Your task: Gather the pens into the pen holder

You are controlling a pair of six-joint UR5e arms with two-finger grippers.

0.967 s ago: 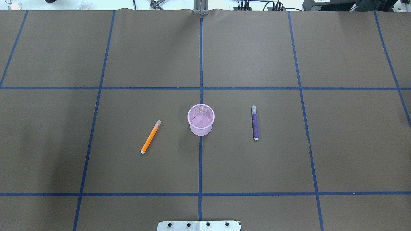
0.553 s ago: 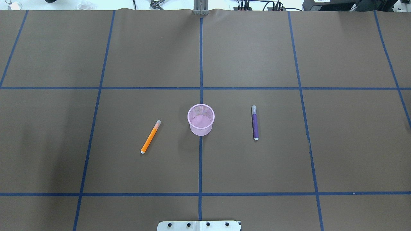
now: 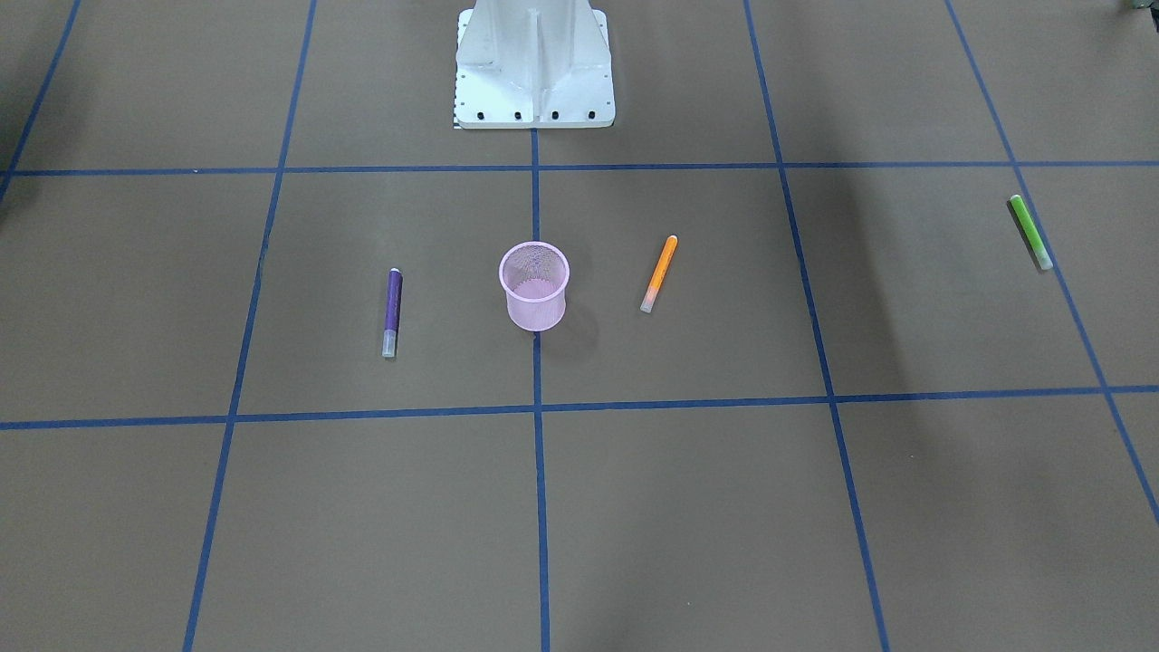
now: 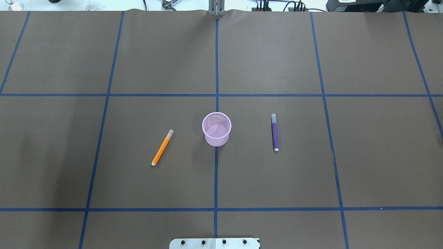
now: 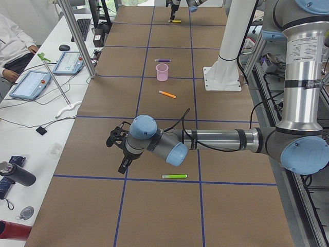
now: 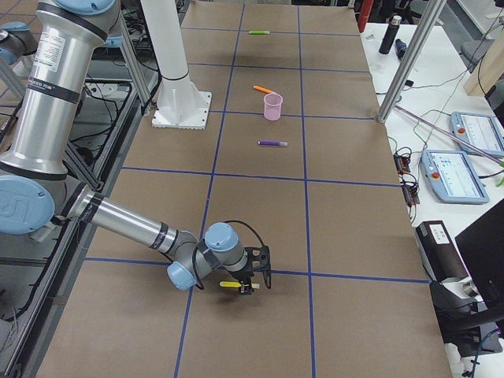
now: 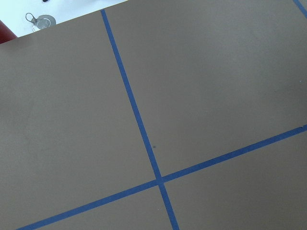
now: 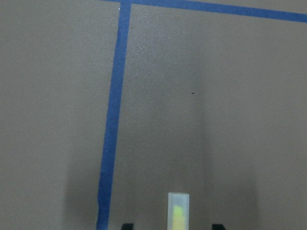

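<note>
My right gripper will next grab the yellow pen by its body (image 8: 178, 221) beside the pale end, to collect it into the pen holder.
The pink mesh pen holder (image 4: 216, 128) stands upright at the table's middle. An orange pen (image 4: 162, 147) lies to its left and a purple pen (image 4: 274, 132) to its right. A green pen (image 5: 175, 176) lies near my left gripper (image 5: 119, 149), which hovers beside it, open. My right gripper (image 8: 172, 226) is closing. Its two dark fingertips (image 8: 126, 226) stand either side of a yellow pen (image 8: 178, 213), clear of it. The right gripper (image 6: 256, 276) is low over that pen (image 6: 231, 284).
The robot's white base (image 3: 534, 68) stands at the table's near edge behind the holder. Blue tape lines divide the brown table cover. Operator tablets (image 5: 31, 82) and a bottle (image 5: 15, 175) sit on a side bench past the far edge.
</note>
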